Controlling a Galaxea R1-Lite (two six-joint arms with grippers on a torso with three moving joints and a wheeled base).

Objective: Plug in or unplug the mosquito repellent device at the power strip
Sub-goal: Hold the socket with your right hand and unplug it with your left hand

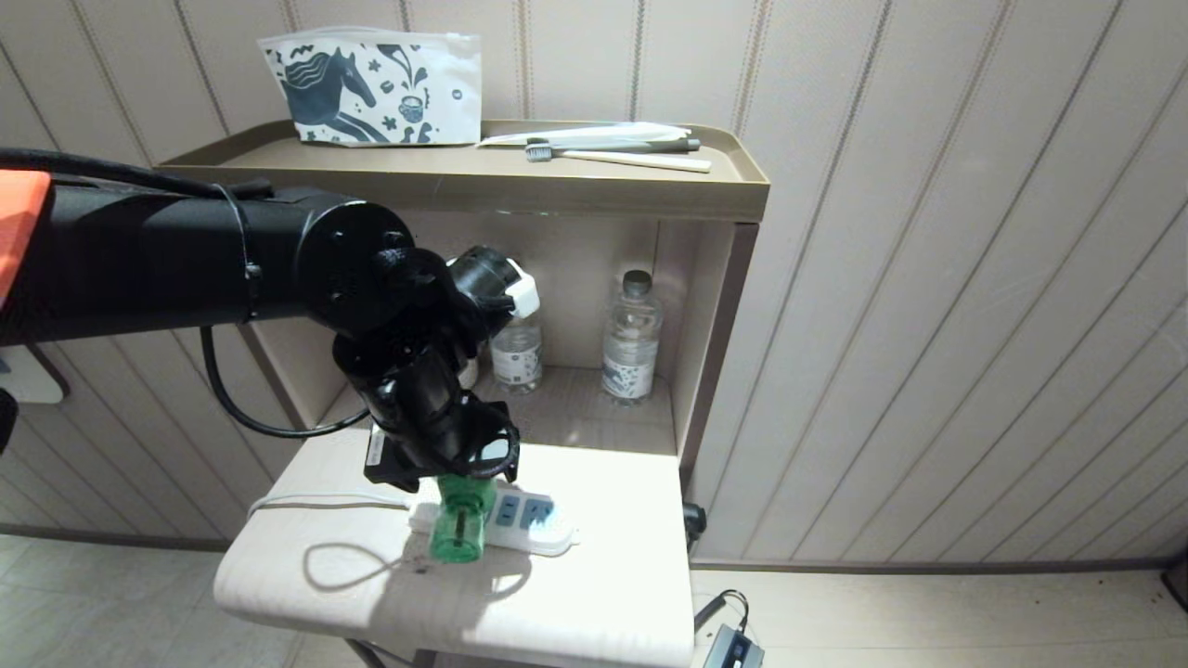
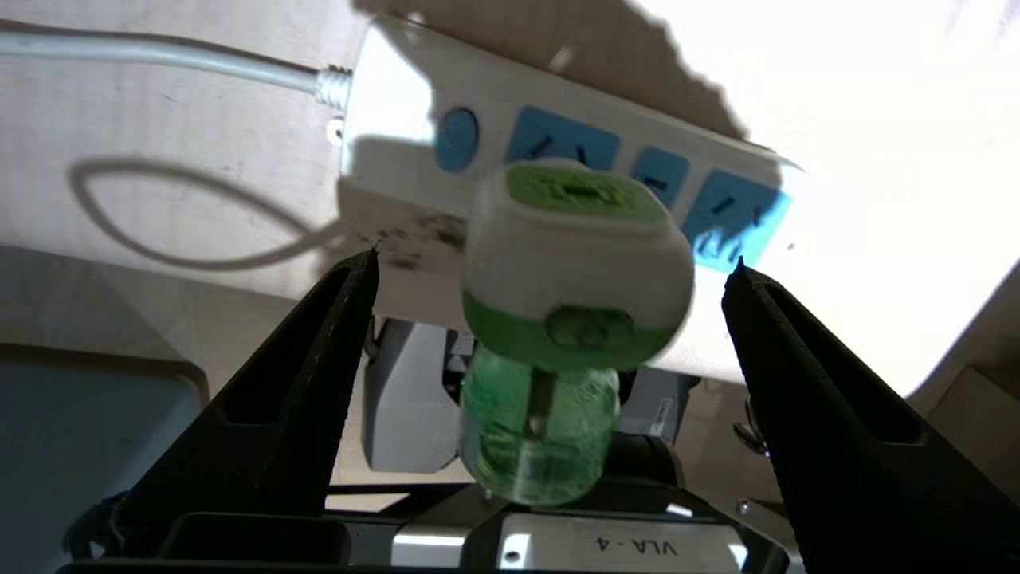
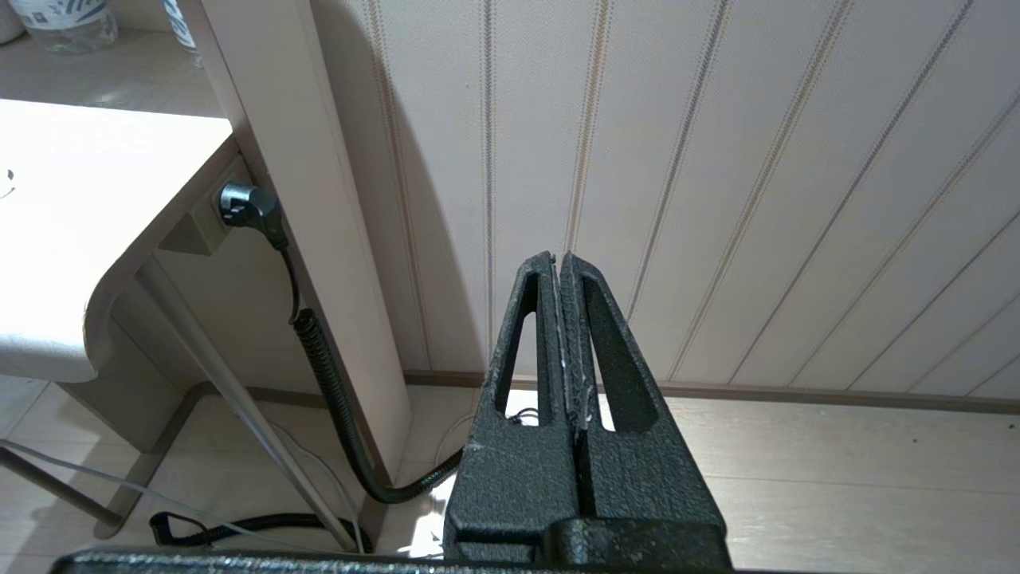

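Observation:
My left gripper needs to come down before closing on the device: only the fingertips are on either side of the device's pale head (image 2: 575, 260) above the power strip.
The mosquito repellent device (image 1: 461, 521) stands on the left part of the white power strip (image 1: 538, 529) on the pale table; its prongs are hidden. In the left wrist view the device (image 2: 575, 263) shows a pale head with green top over the translucent green bottle (image 2: 538, 434), against the strip (image 2: 398, 119) with blue socket faces. My left gripper (image 2: 554, 261) is open, its black fingers (image 2: 311, 375) on either side of the device and clear of it. In the head view the left gripper (image 1: 445, 464) hangs just above the device. My right gripper (image 3: 558, 257) is shut and empty, facing the panelled wall.
The strip's white cord (image 1: 320, 504) runs left and off the table (image 1: 594, 594). Two clear water bottles (image 1: 632, 339) stand in the niche behind. A printed pouch (image 1: 371, 88) and toothbrush (image 1: 617, 158) lie on the top shelf. A black plug (image 3: 249, 209) sits at the table's side.

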